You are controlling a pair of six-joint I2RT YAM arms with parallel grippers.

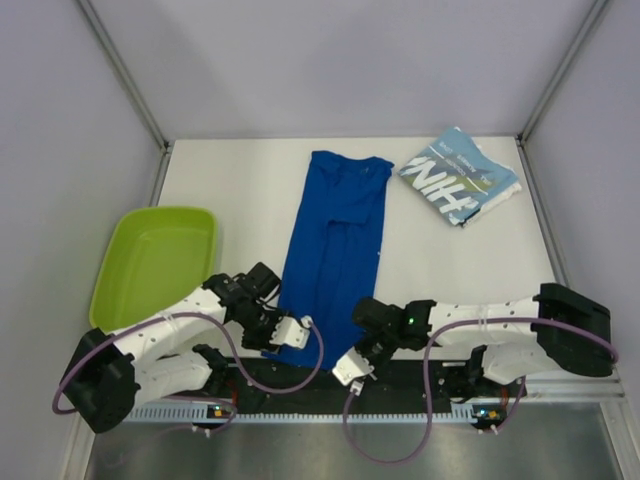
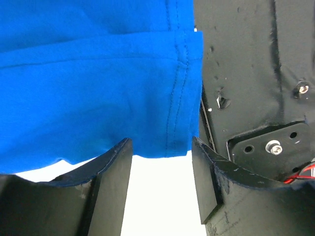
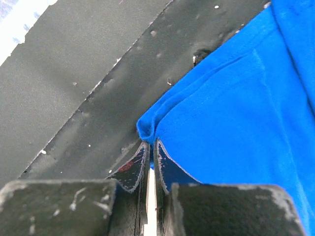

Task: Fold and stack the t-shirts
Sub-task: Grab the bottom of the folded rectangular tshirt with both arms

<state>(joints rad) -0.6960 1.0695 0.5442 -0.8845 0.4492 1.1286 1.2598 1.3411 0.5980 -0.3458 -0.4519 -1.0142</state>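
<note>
My left gripper will next take hold of the royal blue t-shirt's loose near hem corner (image 1: pixel 269 352) (image 2: pixel 173 149), opposite my right gripper, so that the royal blue t-shirt gets folded evenly.
The royal blue t-shirt (image 1: pixel 335 235) lies on the white table as a long narrow strip from the back to the near edge. The teal-blue t-shirt (image 1: pixel 458 177) with white lettering lies folded at the back right. My left gripper (image 2: pixel 161 147) is open at the strip's near left corner, the hem (image 2: pixel 177 98) just beyond its fingertips. It shows in the top view too (image 1: pixel 272 322). My right gripper (image 3: pixel 151 146) is shut on the near right corner of the blue shirt (image 3: pixel 231 103), pinching a small fold of cloth. It shows in the top view (image 1: pixel 368 330).
A lime-green tub (image 1: pixel 155 260) stands at the left of the table. A black strip (image 3: pixel 88 78) runs along the table's near edge under both grippers. Grey walls enclose the table on three sides.
</note>
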